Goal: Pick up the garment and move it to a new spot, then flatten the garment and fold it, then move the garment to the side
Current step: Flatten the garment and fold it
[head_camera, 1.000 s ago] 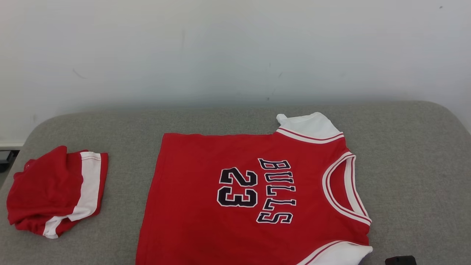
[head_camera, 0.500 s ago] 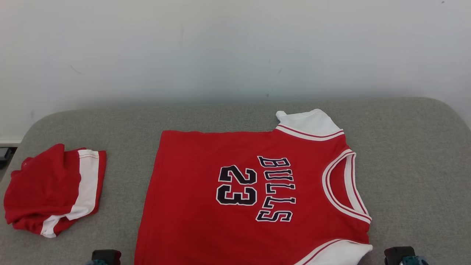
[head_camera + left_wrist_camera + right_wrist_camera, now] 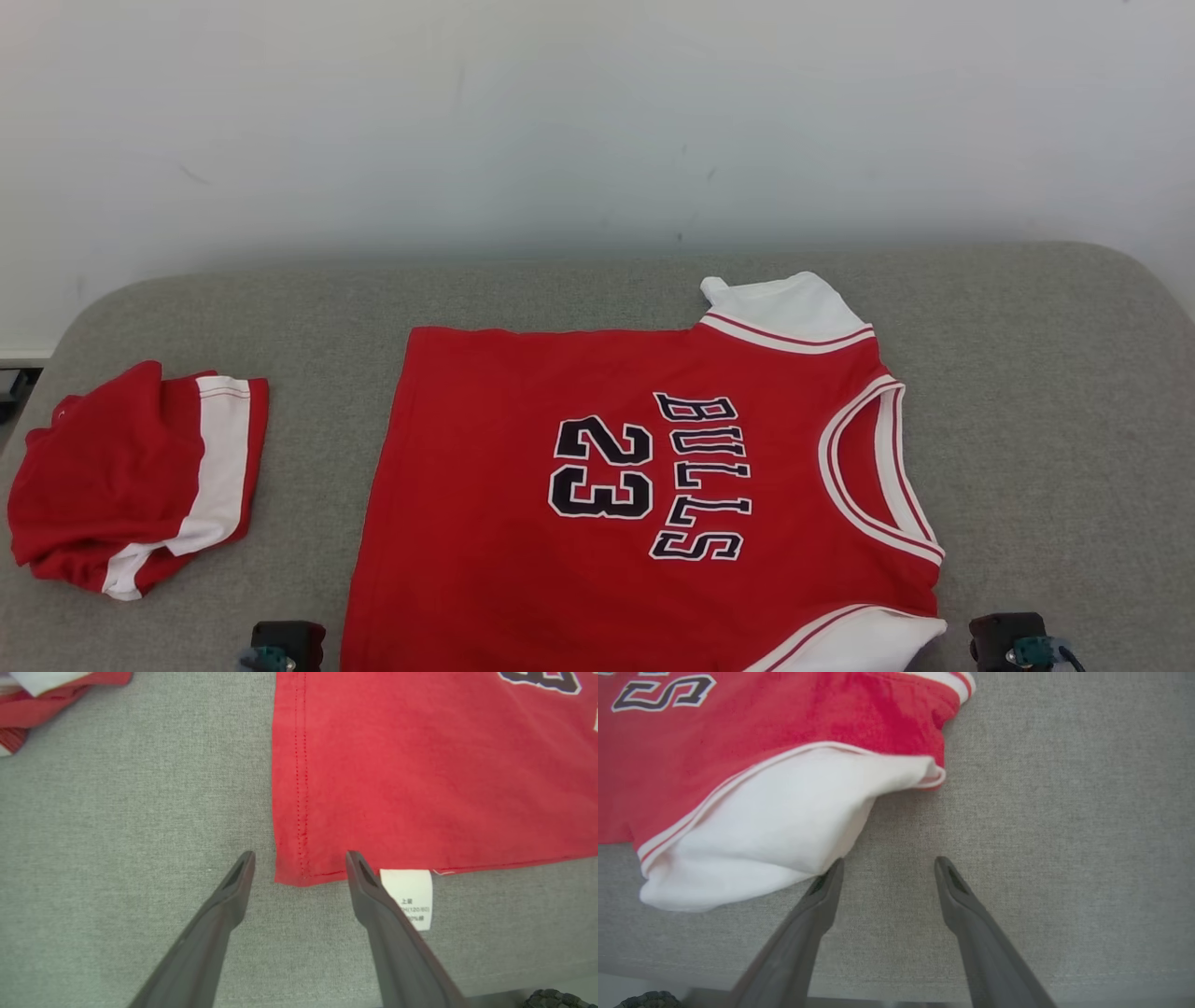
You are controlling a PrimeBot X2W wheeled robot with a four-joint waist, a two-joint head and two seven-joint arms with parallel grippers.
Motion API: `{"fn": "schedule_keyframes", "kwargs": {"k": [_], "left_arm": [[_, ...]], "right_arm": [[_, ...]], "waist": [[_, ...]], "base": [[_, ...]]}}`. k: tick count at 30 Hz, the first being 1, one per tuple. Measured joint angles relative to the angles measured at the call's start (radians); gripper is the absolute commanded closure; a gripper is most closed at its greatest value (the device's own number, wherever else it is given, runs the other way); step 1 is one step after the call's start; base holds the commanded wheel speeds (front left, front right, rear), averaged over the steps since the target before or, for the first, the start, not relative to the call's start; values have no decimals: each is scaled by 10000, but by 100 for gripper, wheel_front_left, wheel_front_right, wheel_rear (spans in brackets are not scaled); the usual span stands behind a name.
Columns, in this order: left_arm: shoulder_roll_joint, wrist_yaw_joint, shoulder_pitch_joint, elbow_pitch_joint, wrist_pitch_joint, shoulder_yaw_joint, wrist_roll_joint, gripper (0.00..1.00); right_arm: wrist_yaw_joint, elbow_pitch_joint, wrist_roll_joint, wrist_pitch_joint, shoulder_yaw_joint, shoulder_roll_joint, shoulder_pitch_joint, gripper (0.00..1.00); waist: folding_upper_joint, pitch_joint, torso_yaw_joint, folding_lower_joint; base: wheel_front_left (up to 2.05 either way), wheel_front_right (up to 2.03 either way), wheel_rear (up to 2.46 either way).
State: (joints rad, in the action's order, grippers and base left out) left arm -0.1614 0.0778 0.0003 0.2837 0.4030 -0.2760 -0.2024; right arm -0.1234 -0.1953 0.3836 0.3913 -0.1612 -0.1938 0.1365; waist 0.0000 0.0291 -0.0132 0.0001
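I should pinch the jersey next with my left gripper by its hem corner [image 3: 292, 873], where the edges meet. The jersey is spread flat on the grey surface.
The garment, a red jersey [image 3: 644, 485] with "BULLS 23" and white sleeves, lies spread flat on the grey padded surface [image 3: 1055, 392], neck to the right. My left gripper [image 3: 280, 646] is open at the jersey's near left corner. In the left wrist view the left gripper [image 3: 300, 858] straddles the hem corner [image 3: 292, 875], above the cloth, with a white care label [image 3: 411, 898] just beside its right finger. My right gripper [image 3: 1013, 644] is open by the near white sleeve [image 3: 775, 826]. In the right wrist view the right gripper [image 3: 888, 862] has bare surface between its fingers, and its left finger is at the sleeve's edge.
A folded red-and-white garment [image 3: 131, 476] lies at the far left of the surface, and its edge [image 3: 42, 695] shows in the left wrist view. A pale wall [image 3: 597, 121] rises behind. Bare grey surface lies right of the jersey and between the two garments.
Both grippers have come up into the bottom edge of the head view, the left one newly appearing. The head view has shifted slightly. The jersey lies as before.
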Motion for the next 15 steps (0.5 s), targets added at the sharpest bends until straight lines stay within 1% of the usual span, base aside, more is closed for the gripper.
{"fn": "schedule_keyframes", "kwargs": {"k": [6,15], "left_arm": [[81,0,-47,104,-92,-59,10,0],[132,-4,-49,198,-184,-150,10,0]], "right_arm": [[4,-295,-176,-56,-401,219,-293,0],[173,-633,-247,-270,-663,476,-929,0]], "waist": [[0,-28,-13,0],[0,-83,-49,0]], "base": [[0,0,0],[0,0,0]]}}
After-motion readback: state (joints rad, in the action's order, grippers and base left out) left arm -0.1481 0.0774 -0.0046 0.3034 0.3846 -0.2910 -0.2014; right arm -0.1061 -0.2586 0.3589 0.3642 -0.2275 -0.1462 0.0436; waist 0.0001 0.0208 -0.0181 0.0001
